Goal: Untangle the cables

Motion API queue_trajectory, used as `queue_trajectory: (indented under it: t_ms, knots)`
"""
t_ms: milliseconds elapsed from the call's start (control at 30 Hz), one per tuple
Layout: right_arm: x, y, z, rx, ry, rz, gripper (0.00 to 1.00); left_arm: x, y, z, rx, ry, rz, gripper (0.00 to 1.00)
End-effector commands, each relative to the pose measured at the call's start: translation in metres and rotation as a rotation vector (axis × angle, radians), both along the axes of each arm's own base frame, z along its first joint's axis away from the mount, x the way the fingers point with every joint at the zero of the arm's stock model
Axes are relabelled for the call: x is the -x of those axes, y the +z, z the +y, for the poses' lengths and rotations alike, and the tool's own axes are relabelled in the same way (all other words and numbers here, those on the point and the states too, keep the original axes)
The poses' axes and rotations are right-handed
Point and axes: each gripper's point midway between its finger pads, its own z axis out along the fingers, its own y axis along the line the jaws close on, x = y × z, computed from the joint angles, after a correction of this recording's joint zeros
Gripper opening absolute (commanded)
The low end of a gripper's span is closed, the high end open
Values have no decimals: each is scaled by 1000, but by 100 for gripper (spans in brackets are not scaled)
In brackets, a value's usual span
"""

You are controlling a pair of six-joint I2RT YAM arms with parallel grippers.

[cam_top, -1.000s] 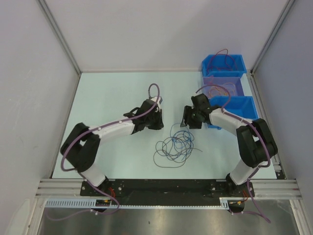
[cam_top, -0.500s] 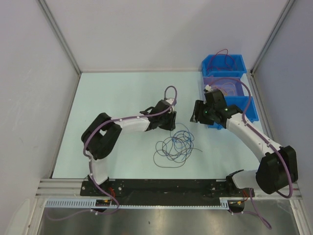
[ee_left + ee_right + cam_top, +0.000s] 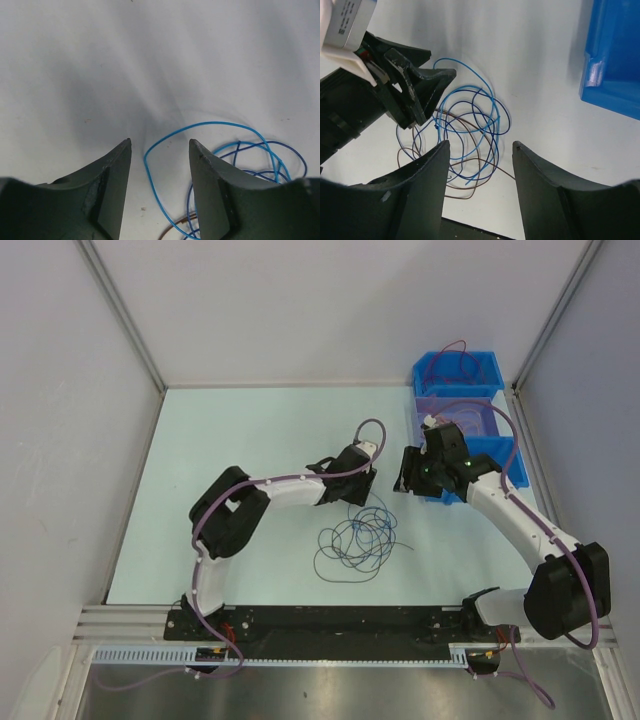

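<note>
The light blue loop sticks out alone past the far edge of the tangle, so my left gripper should grab it there to untangle it toward my right gripper.
The cables (image 3: 358,540) lie in one loose tangle of light blue, dark blue and brown loops on the white table, near the front middle. My left gripper (image 3: 364,492) is open, low over the tangle's far edge. In the left wrist view a light blue loop (image 3: 220,123) lies on the table between the open fingers (image 3: 115,170), untouched, with dark blue (image 3: 295,156) and brown (image 3: 176,224) wire beside it. My right gripper (image 3: 404,480) is open and empty, higher, to the right of the tangle. The right wrist view looks down on the tangle (image 3: 465,132) and on the left gripper (image 3: 427,85).
Three bins stand in a row at the back right: a blue bin (image 3: 490,368) holding a purple cable, a purple bin (image 3: 488,420), and a blue bin (image 3: 505,462) just behind my right wrist, its corner showing in the right wrist view (image 3: 615,55). Grey walls surround the table.
My left arm has stretched right and toward the tangle until its open gripper is over the far edge. My right arm has risen and its gripper has shifted slightly right. The cables have not moved.
</note>
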Motion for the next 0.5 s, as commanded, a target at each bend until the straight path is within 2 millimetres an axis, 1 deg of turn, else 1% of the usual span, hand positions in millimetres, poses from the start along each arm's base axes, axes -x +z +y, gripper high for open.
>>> queue_trajectory:
  t_ms: [0, 100, 167, 233, 267, 367, 400, 433, 467]
  knots:
    - [-1, 19, 3, -22, 25, -45, 57, -16, 10, -4, -37, -7, -71, 55]
    - [-1, 19, 2, -20, 26, -45, 57, -16, 2, -8, -39, -25, -63, 54]
    - [-1, 17, 2, -17, 29, -41, 57, -16, 1, -12, -24, -37, -55, 53]
    - [-2, 16, 2, -17, 29, -41, 56, -14, -3, -16, -12, -47, -43, 44]
    - [-2, 16, 2, -17, 29, -41, 56, -12, -3, -20, 6, -53, -33, 40]
    - [-1, 14, 2, -16, 30, -38, 55, -13, -2, -21, 16, -49, -27, 29]
    - [-1, 12, 2, -18, 24, -35, 55, -13, 0, -22, 18, -50, -28, 21]
    - [0, 11, 2, -17, 26, -31, 55, -13, 3, -23, 24, -52, -33, 17]
    - [-1, 10, 3, -18, 23, -30, 55, -13, 5, -23, 27, -52, -36, 9]
